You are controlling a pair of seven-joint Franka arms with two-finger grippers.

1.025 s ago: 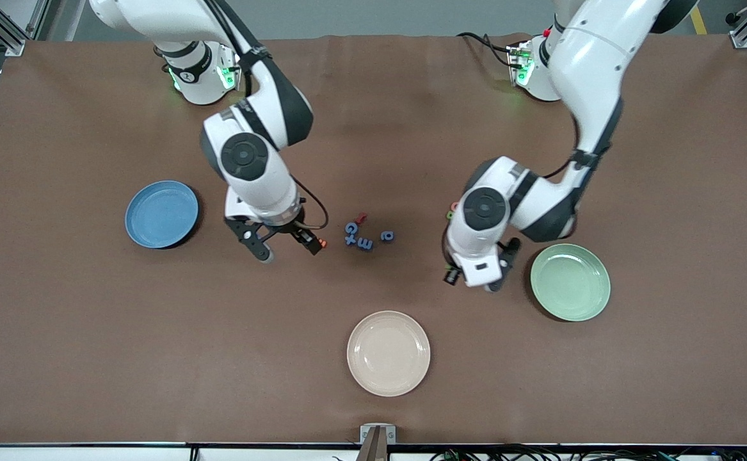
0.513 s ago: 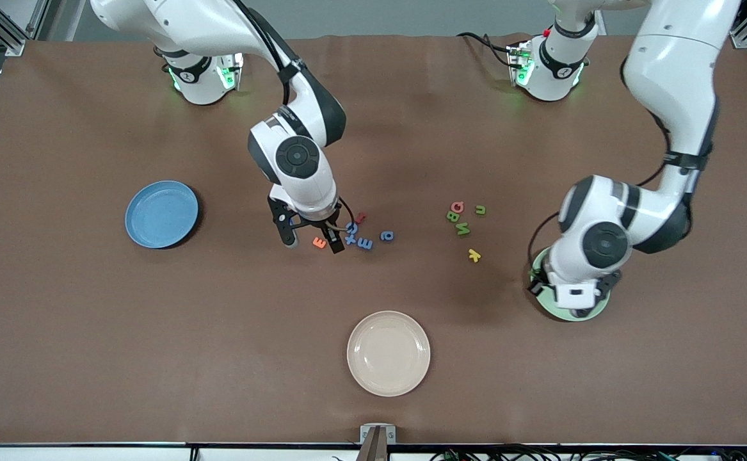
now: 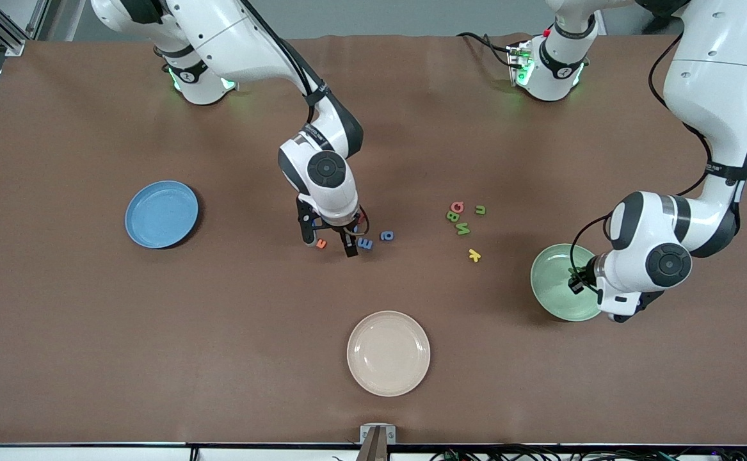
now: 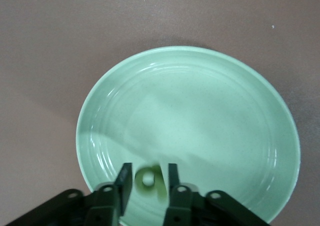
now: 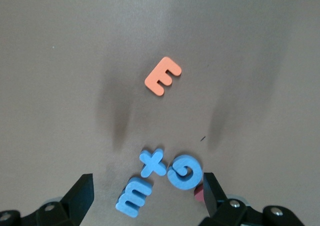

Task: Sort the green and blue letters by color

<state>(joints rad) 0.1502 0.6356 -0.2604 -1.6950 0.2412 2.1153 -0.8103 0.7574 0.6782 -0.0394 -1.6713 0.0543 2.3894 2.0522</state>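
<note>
I need to grip the blue m with my right gripper next by its arched top (image 3: 364, 243) and leg ends, to sort the blue letters onto the blue plate (image 3: 162, 214).
My left gripper (image 3: 577, 282) hangs low over the green plate (image 3: 554, 282). In the left wrist view its fingertips (image 4: 147, 173) stand slightly apart, open, with a blurred green letter (image 4: 160, 181) loose between them above the plate (image 4: 210, 111). Three green letters (image 3: 463, 228) lie mid-table. My right gripper (image 3: 330, 246) is open, low over a cluster of blue letters. In the right wrist view its jaws (image 5: 147, 178) straddle a blue x (image 5: 152, 162), G (image 5: 185, 172) and m (image 5: 134, 197). Another blue letter (image 3: 386, 235) lies beside the cluster.
An orange E (image 5: 162, 76) lies close to the blue cluster and a red letter (image 3: 361, 218) touches it. A pink letter (image 3: 457, 206) and a yellow one (image 3: 473, 255) lie by the green ones. A blue plate (image 3: 162, 213) and a cream plate (image 3: 388, 353) stand apart.
My left arm swung from mid-table to over the green plate and its fingers parted around the green letter. My right arm moved from near the blue plate down over the blue letters.
</note>
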